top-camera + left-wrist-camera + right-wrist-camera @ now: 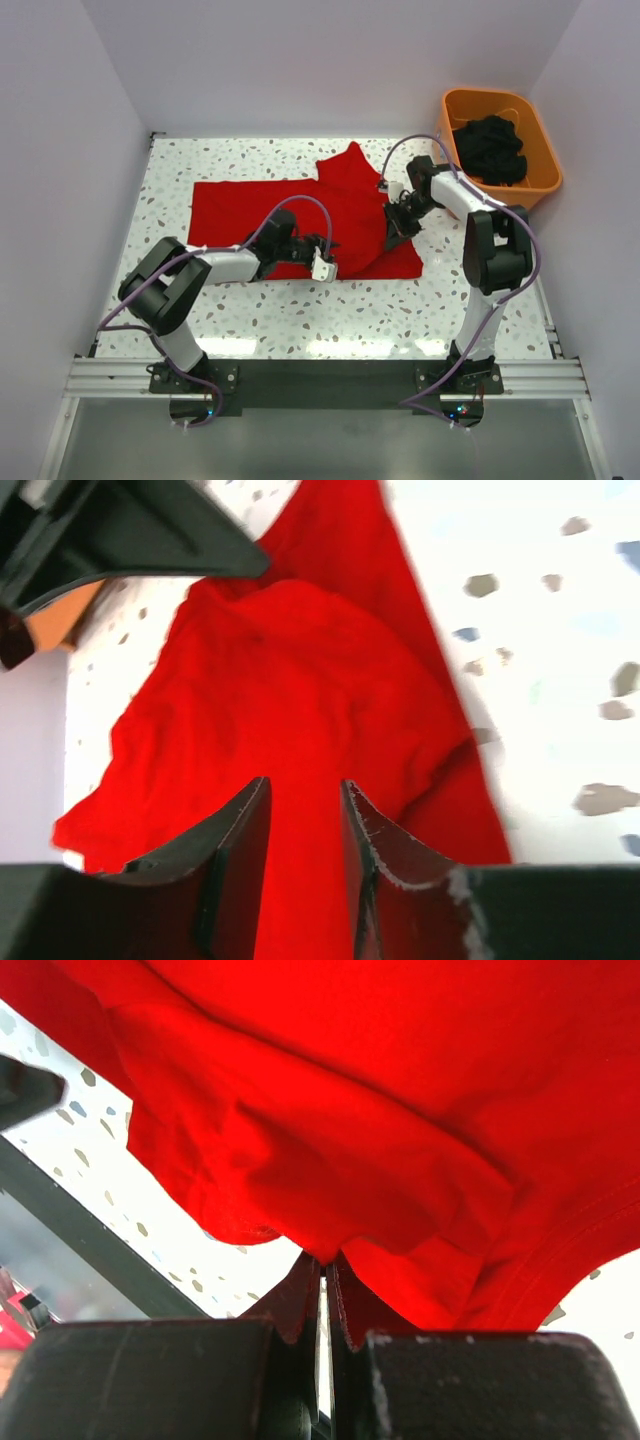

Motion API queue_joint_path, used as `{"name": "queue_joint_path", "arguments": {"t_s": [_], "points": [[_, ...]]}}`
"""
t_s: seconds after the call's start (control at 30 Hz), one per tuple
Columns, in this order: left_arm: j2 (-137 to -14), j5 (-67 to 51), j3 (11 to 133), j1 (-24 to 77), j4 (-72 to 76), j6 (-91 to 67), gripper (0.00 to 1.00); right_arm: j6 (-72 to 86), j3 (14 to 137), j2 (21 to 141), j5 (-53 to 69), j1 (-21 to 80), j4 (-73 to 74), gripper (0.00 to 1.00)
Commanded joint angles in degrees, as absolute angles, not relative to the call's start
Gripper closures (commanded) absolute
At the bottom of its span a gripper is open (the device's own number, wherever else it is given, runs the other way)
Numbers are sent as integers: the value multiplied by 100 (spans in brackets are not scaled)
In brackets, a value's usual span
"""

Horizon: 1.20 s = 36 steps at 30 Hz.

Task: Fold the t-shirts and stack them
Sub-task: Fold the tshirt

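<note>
The fingers are by the t-shirt's front edge (348, 278) but still above it, so it isn't time to close on the t-shirt yet. I should first move my left gripper about 4 cm back toward my base and lower it about 3 cm.
A bright red t-shirt (250, 205) lies on the speckled table, flat on its left half and bunched into a raised fold on its right half. My right gripper (393, 235) is shut on the edge of that fold; in the right wrist view the jaws (325, 1260) pinch the red cloth (400, 1080) and hold it lifted off the table. My left gripper (335, 245) hovers low above the shirt near its front edge. In the left wrist view its jaws (303, 785) stand apart, with flat red cloth (300, 680) between and beyond them.
An orange plastic tub (535, 175) with dark clothing (490, 150) in it stands at the back right, off the table's corner. White walls close in the back and both sides. The table's front edge has a black rail (320, 375).
</note>
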State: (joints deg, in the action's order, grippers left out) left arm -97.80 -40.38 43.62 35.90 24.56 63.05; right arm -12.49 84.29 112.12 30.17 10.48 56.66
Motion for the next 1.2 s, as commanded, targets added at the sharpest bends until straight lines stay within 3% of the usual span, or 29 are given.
{"name": "queue_joint_path", "arguments": {"t_s": [0.0,0.1,0.47,0.7,0.8,0.9,1.03,1.1,1.17], "points": [[-9624,-4658,4465,3674,1891,6574,60,-1292,8543,11145,3111,1028,5731,100],[-9633,-4702,4395,3753,1706,6688,53,-1266,8482,11118,3094,1028,5713,100],[-9870,-4649,4377,3902,1442,6987,46,-1213,8534,11118,3085,1011,5678,100],[-10028,-4614,4438,3990,1652,6952,51,-1222,8543,11144,3085,1011,5687,100],[-10081,-4544,4447,3990,1906,6795,56,-1239,8552,11136,3085,1011,5695,100],[-10108,-4535,4491,3990,2074,6601,68,-1248,8569,11153,3085,1011,5704,100],[-10116,-4447,4570,3929,2346,6171,94,-1257,8639,11180,3129,984,5695,100],[-10125,-4456,4675,3850,2390,5951,100,-1266,8683,11162,3112,976,5669,100],[-10134,-4447,4711,3744,2452,5880,100,-1266,8771,11180,3111,923,5634,100]]}}
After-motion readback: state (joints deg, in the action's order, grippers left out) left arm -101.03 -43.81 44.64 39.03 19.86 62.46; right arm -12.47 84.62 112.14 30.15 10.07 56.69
